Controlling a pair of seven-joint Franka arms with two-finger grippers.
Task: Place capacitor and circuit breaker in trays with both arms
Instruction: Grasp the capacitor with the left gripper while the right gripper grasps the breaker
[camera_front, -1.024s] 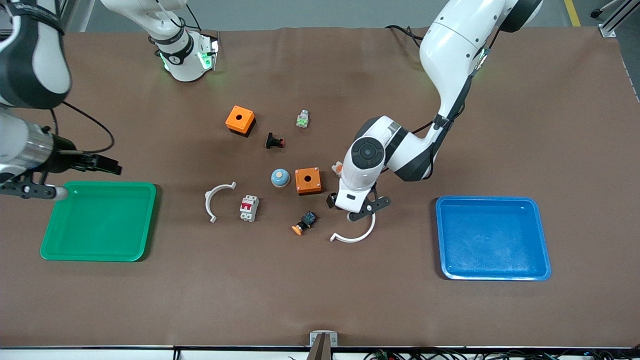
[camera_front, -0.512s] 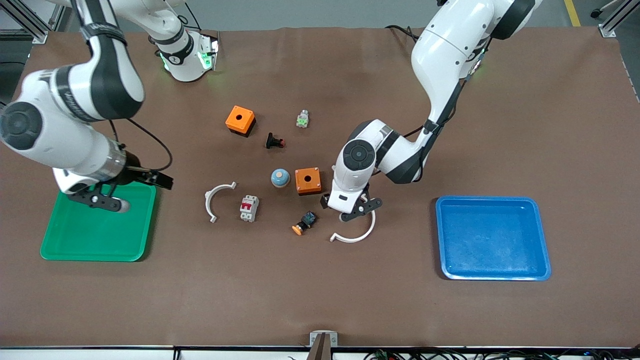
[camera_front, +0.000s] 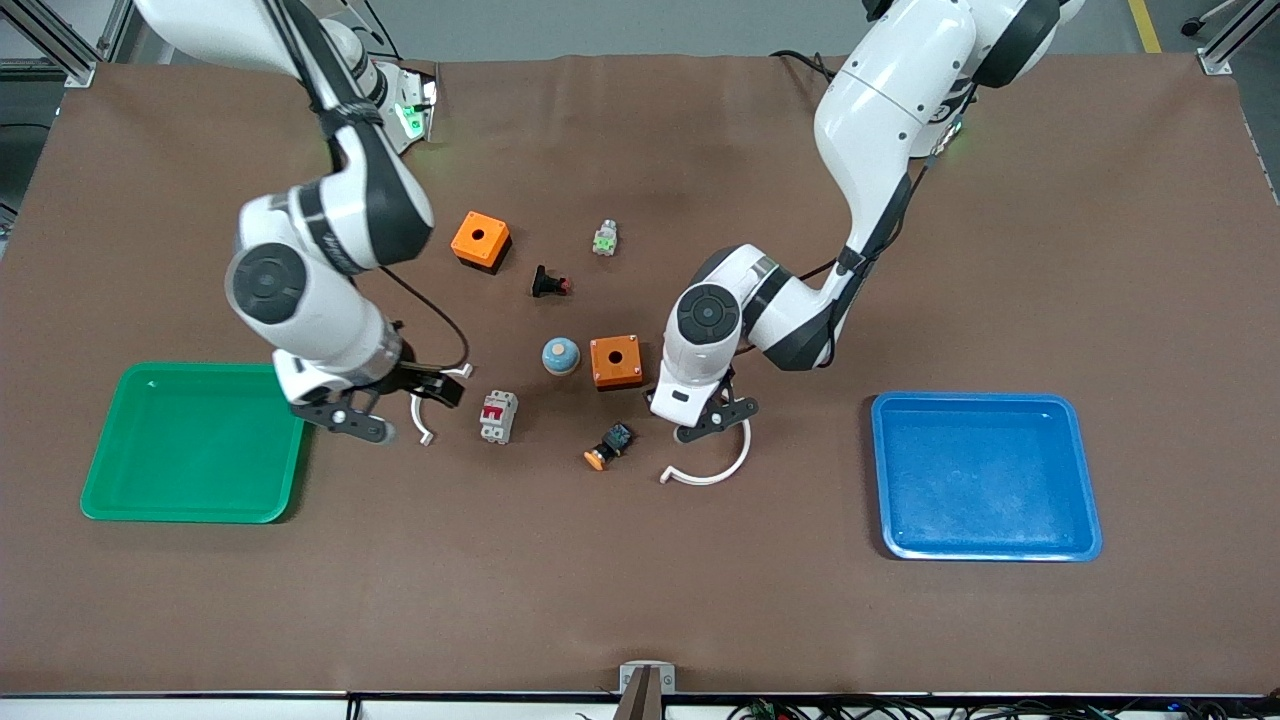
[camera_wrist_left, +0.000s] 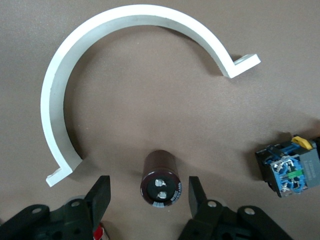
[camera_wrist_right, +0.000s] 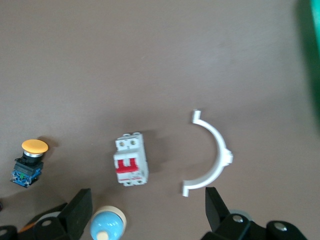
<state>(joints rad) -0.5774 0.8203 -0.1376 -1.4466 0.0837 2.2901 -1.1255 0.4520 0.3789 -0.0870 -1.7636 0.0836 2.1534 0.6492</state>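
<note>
The right gripper picks up the circuit breaker by its body around the red switch (camera_front: 497, 419) next, to place it in the green tray (camera_front: 192, 444).
The capacitor (camera_wrist_left: 161, 178), a small dark cylinder with two silver terminals on its black end, lies on the table between the open fingers of my left gripper (camera_wrist_left: 150, 192), untouched. In the front view the left gripper (camera_front: 702, 424) hides it, low beside a white C-shaped clamp (camera_front: 718, 467). The circuit breaker (camera_front: 498, 415), a white block with a red lever, lies on the table and shows in the right wrist view (camera_wrist_right: 131, 159). My right gripper (camera_front: 395, 404) is open and empty, above a second white clamp (camera_front: 428, 412) between the green tray and the breaker.
A green tray (camera_front: 190, 450) lies at the right arm's end, a blue tray (camera_front: 985, 475) at the left arm's end. Between them are two orange boxes (camera_front: 480, 238) (camera_front: 615, 360), a blue dome (camera_front: 561, 354), a black push-button (camera_front: 548, 282) and an orange-capped part (camera_front: 610, 445).
My right arm has swung from over the green tray's outer end to beside the circuit breaker. My left gripper has shifted slightly toward the right arm's end, over the capacitor.
</note>
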